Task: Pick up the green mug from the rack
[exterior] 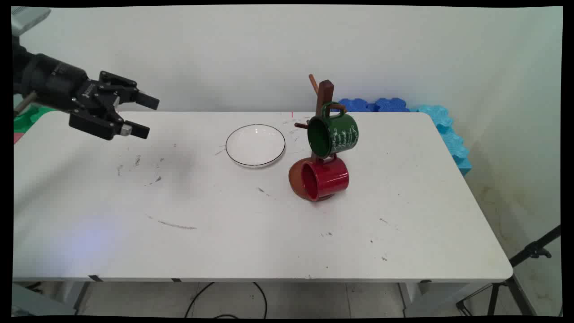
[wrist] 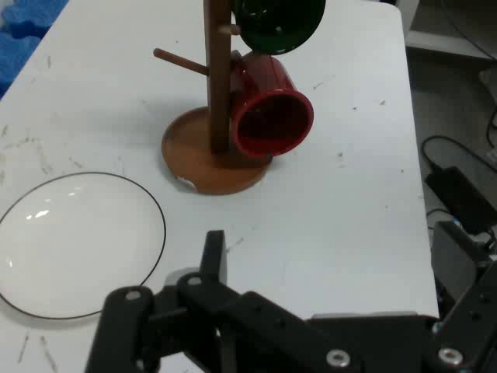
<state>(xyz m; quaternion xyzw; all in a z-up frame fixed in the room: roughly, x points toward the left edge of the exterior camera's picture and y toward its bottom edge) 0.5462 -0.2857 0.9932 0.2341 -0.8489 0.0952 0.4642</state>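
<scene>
The dark green mug needs to be grabbed by its rim (exterior: 310, 134) next, so that my gripper can lift the mug off the wooden mug tree (exterior: 323, 96).
My gripper (exterior: 144, 116) hangs open above the table's far left, with nothing between its fingers. It is well apart from everything on the table (exterior: 269, 224). A white plate (exterior: 255, 145) with a thin black rim lies to its right, near the middle. Beyond the plate stands a wooden mug tree (exterior: 323, 96) carrying a green mug (exterior: 334, 133) on an upper peg and a red mug (exterior: 323, 178) low by the round base. The hand view shows one black finger (wrist: 213, 260) over the table, the plate (wrist: 74, 245) at lower left, and the tree (wrist: 218, 85) with the red mug (wrist: 268, 113) and green mug (wrist: 278, 23) ahead.
Blue foam pieces (exterior: 441, 123) lie along the table's far right corner and edge. Green and red matting (exterior: 27, 117) shows past the far left corner. A black tripod (exterior: 529, 255) stands on the floor at lower right, and cables (exterior: 224, 300) run under the table's front.
</scene>
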